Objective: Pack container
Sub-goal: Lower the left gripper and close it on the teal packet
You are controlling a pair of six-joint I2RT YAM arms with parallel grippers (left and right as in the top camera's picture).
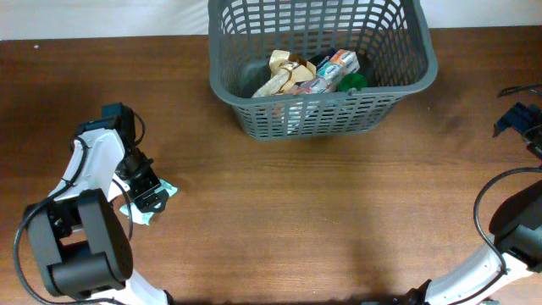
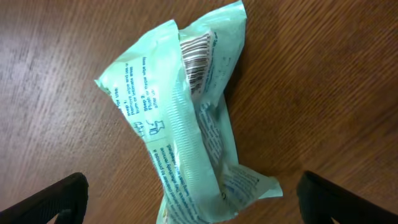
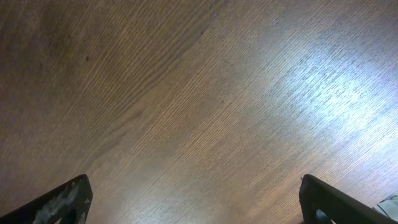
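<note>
I should lower my left gripper about 2 cm and move it about 2 cm back toward my base before I close it on the packet (image 2: 183,123), because it is still too high and a little too far outward.
The container, a dark grey lattice basket (image 1: 423,72), stands at the back middle and holds several packets and a green-lidded item. A crumpled pale green wrapper packet (image 1: 154,206) lies on the table at the left; in the left wrist view (image 2: 186,124) it fills the middle, with a barcode on it. My left gripper (image 1: 148,196) is open, its fingers set wide on either side of the packet (image 2: 193,199), close above it. My right gripper (image 3: 196,199) is open over bare wood at the far right edge (image 1: 518,119).
The wooden table (image 1: 322,220) runs across the whole view. The left arm's base (image 1: 80,246) is at the front left and the right arm's base (image 1: 517,229) at the front right, with cables near it.
</note>
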